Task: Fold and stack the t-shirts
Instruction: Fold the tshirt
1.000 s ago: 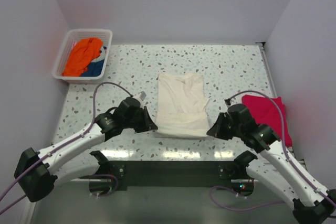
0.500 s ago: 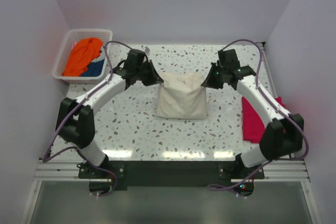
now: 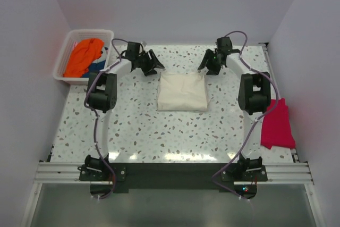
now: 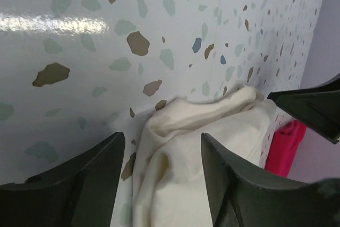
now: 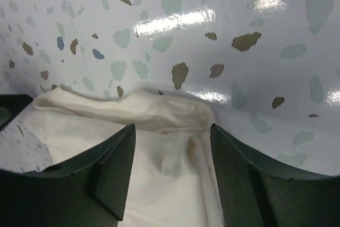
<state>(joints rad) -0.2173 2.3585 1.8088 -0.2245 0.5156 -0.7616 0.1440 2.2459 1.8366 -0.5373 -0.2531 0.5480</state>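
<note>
The left gripper should rise from the cream-white t-shirt's far corner next, opposite my right gripper's corner, and close empty above it, before coming back down shut to nudge the folded shirt on the table.
A cream-white t-shirt (image 3: 182, 92) lies folded into a near-square at the table's middle back. My left gripper (image 3: 154, 66) hangs over its far left corner and my right gripper (image 3: 205, 66) over its far right corner. In the left wrist view the left gripper (image 4: 162, 136) is open, with the cream t-shirt (image 4: 212, 131) slack between its fingers. The right gripper (image 5: 172, 128) is open too, astride the rumpled cream corner (image 5: 159, 115). A crimson-red t-shirt (image 3: 277, 123) lies at the right edge. Orange (image 3: 85, 56) and blue (image 3: 97, 69) t-shirts sit in the basket.
A white slatted basket (image 3: 90, 32) stands at the back left corner. Both arms stretch from the near edge to the back of the speckled table (image 3: 133, 131). Grey walls close in on the left, back and right.
Both grippers carried the cream t-shirt's near edge to its far edge, folding it in half. They then opened and let go of the cloth.
</note>
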